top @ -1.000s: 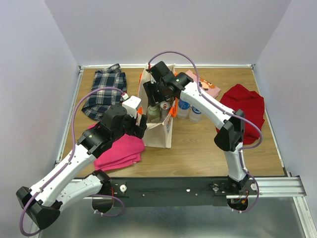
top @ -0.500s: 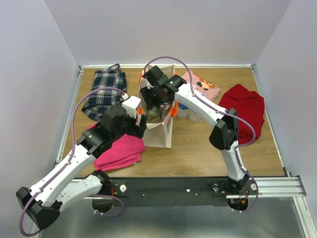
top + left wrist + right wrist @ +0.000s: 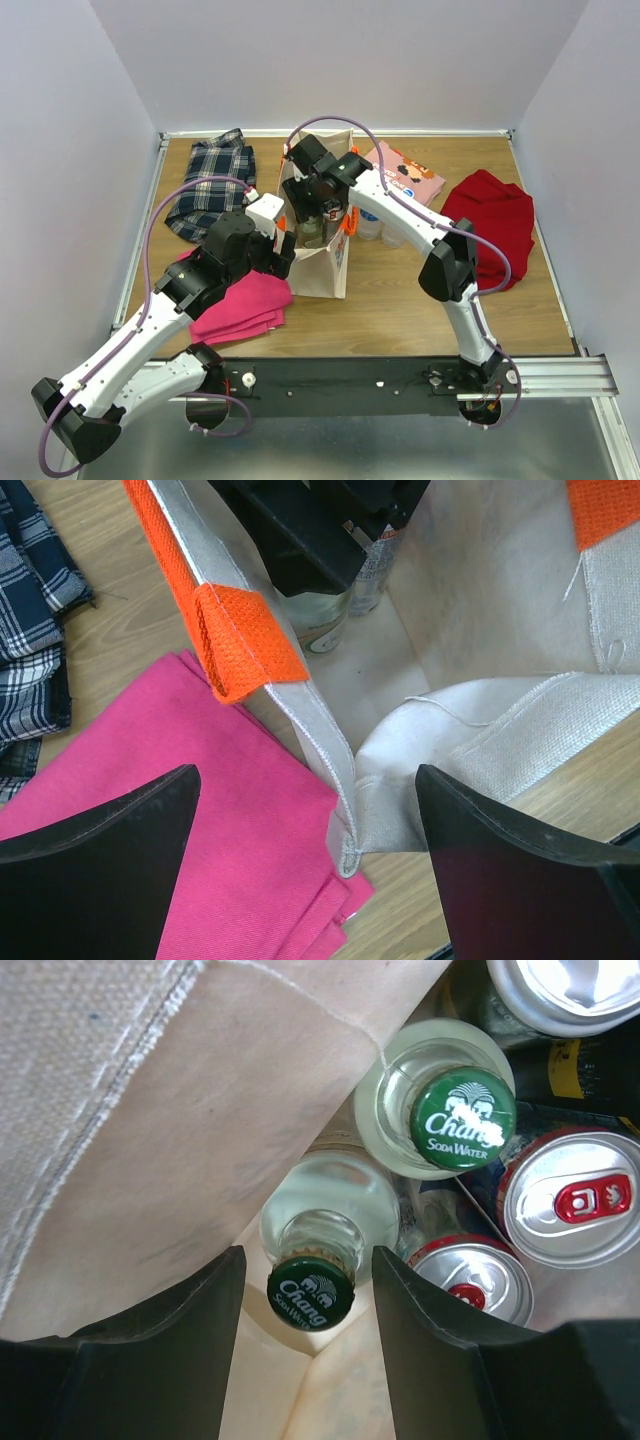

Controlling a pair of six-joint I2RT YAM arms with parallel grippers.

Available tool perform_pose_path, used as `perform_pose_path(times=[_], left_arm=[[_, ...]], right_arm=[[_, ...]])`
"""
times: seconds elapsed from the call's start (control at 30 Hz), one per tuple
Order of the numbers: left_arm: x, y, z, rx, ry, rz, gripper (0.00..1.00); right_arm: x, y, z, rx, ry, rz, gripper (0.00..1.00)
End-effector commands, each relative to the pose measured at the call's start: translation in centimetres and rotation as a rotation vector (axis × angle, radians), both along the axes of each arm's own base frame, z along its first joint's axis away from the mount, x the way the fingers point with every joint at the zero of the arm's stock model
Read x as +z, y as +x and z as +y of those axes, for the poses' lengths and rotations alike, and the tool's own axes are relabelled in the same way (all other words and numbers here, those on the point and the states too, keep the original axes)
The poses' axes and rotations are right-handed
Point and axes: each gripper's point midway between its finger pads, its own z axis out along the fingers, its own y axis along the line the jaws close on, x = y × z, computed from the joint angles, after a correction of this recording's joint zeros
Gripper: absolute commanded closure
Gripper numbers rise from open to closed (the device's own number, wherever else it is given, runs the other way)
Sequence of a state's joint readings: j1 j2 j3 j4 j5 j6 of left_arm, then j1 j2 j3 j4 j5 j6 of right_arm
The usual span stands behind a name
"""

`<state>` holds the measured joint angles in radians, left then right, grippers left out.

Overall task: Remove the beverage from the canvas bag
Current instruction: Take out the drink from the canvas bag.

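Observation:
I would leave the green-capped bottle (image 3: 313, 1278) down in the bag if I lifted my right gripper now, because there are gaps between its cap and both fingers.
The beige canvas bag (image 3: 322, 268) with orange handles stands upright mid-table. My right gripper (image 3: 312, 200) reaches down into it. In the right wrist view a clear glass soda-water bottle with a green cap (image 3: 310, 1292), the beverage, sits between the right gripper's (image 3: 308, 1260) open fingers, with a gap on each side of its neck. A second such bottle (image 3: 462, 1118) and red-tabbed cans (image 3: 575, 1200) stand beside it inside the bag. My left gripper (image 3: 308, 810) is wide open, straddling the bag's near corner seam (image 3: 350, 850) without touching it.
A folded pink cloth (image 3: 240, 305) lies against the bag's left side under the left gripper. A plaid cloth (image 3: 212, 185) is at the back left and a red cloth (image 3: 490, 220) at the right. Plastic water bottles (image 3: 385, 228) and a pink pack (image 3: 410, 175) sit right of the bag.
My right arm has swung left and sunk deeper into the bag, and its jaws have narrowed round the bottle's neck. The left arm has stayed put.

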<state>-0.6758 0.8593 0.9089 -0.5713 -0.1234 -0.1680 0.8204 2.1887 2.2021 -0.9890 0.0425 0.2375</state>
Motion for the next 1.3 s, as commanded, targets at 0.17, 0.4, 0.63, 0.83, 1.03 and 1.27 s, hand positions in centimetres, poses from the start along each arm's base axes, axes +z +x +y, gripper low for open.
perform_pose_path(times=[0.17,0.4,0.63,0.83,1.03,1.27], left_arm=[[-0.3,-0.1,1.1,0.026,0.048,-0.007,0.02],[-0.4,0.0,1.2,0.028,0.055,-0.006,0.02],[-0.2,0.0,1.2,0.031,0.049,-0.010,0.02],[-0.1,0.0,1.2,0.030,0.050,-0.012,0.02],[-0.3,-0.1,1.3,0.030,0.051,-0.009,0.02],[0.2,-0.1,1.2,0.030,0.043,-0.016,0.02]], right_arm=[[-0.9,-0.9,0.4,0.030,-0.025,0.027,0.55],[-1.0,-1.2,0.4,0.037,-0.027,0.033,0.69],[0.0,-1.0,0.7,0.035,-0.011,0.001,0.99],[3.2,0.0,1.1,0.016,0.052,-0.087,0.99],[6.5,0.7,1.4,-0.003,0.122,-0.160,0.99],[7.9,0.8,1.5,-0.009,0.153,-0.185,0.99]])
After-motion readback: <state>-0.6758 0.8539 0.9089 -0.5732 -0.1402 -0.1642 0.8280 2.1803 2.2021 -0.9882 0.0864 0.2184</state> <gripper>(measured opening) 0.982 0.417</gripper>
